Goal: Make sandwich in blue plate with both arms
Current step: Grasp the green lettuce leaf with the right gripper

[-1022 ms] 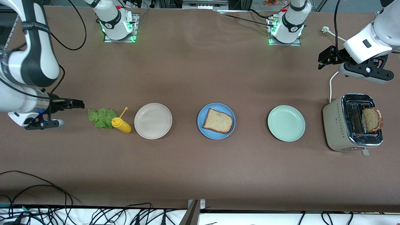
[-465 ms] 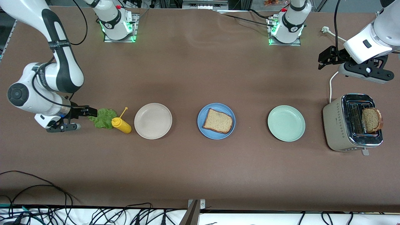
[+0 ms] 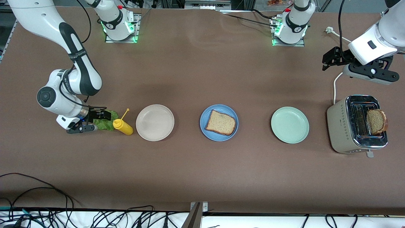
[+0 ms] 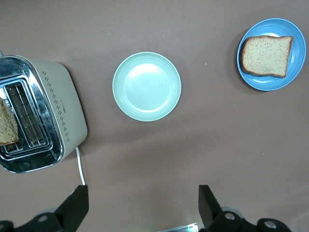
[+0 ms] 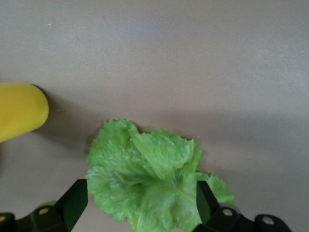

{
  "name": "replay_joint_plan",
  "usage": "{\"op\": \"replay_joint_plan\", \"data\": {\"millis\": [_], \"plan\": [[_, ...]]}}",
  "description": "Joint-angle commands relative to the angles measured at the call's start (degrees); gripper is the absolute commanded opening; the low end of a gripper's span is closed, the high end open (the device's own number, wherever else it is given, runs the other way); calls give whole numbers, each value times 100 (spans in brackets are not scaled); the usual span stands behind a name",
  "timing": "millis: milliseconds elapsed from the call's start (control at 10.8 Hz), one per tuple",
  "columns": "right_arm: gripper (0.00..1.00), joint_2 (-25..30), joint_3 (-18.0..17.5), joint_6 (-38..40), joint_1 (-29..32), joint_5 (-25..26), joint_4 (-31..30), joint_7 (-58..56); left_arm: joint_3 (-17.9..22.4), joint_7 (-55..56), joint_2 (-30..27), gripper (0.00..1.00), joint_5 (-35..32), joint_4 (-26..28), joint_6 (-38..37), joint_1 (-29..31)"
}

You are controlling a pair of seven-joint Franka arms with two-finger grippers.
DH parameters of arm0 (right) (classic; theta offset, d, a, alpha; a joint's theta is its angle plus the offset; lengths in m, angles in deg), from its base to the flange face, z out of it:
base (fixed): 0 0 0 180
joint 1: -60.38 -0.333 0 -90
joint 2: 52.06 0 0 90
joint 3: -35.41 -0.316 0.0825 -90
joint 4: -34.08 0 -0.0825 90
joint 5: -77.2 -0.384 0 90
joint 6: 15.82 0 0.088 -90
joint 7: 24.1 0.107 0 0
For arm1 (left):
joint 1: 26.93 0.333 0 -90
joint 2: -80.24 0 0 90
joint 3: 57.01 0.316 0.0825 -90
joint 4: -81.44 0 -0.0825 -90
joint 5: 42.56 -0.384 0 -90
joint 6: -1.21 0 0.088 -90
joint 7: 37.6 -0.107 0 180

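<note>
I will lay the lettuce leaf over the toast in the blue plate (image 3: pixel 206 113), so next my right gripper will grab the leaf by its ruffled body (image 3: pixel 105 122).
One slice of brown toast (image 3: pixel 221 122) lies on the blue plate (image 3: pixel 206 113) at the table's middle; both also show in the left wrist view, the toast (image 4: pixel 266 55) on the plate (image 4: pixel 297 34). A second slice (image 3: pixel 376 121) stands up out of the toaster (image 3: pixel 338 126). The green lettuce leaf (image 3: pixel 107 124) lies on the table at the right arm's end, beside the yellow bottle. My right gripper (image 3: pixel 98 120) is open and low over the leaf, whose ruffled body (image 5: pixel 149 179) lies between the fingers. My left gripper (image 3: pixel 330 59) is open and empty, high over the table beside the toaster.
A yellow squeeze bottle (image 3: pixel 123 126) stands a little apart from the lettuce, next to a beige plate (image 3: pixel 154 122). A pale mint-green plate (image 3: pixel 289 124) sits between the blue plate and the toaster. A white power cord (image 3: pixel 336 83) runs from the toaster. Cables hang along the table's near edge.
My right arm has swung in toward the lettuce and come down over it, its open fingers now either side of the leaf. The left arm has stayed still.
</note>
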Motion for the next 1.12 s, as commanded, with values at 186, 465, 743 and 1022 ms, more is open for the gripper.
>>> {"op": "replay_joint_plan", "data": {"millis": [186,465,743,1022], "plan": [[100,-38,-72,-638,35,27,-384,-330,54,30,-13,100,76,-30,-57,-40],[94,-126,-81,-1244,35,27,-701,-583,54,30,-13,100,76,-30,-57,-40],[33,-126,-81,-1282,35,27,-737,-856,54,30,-13,100,76,-30,-57,-40],[0,-39,-81,-1229,26,27,-702,-919,54,39,-13,100,76,-30,-57,-40]]}}
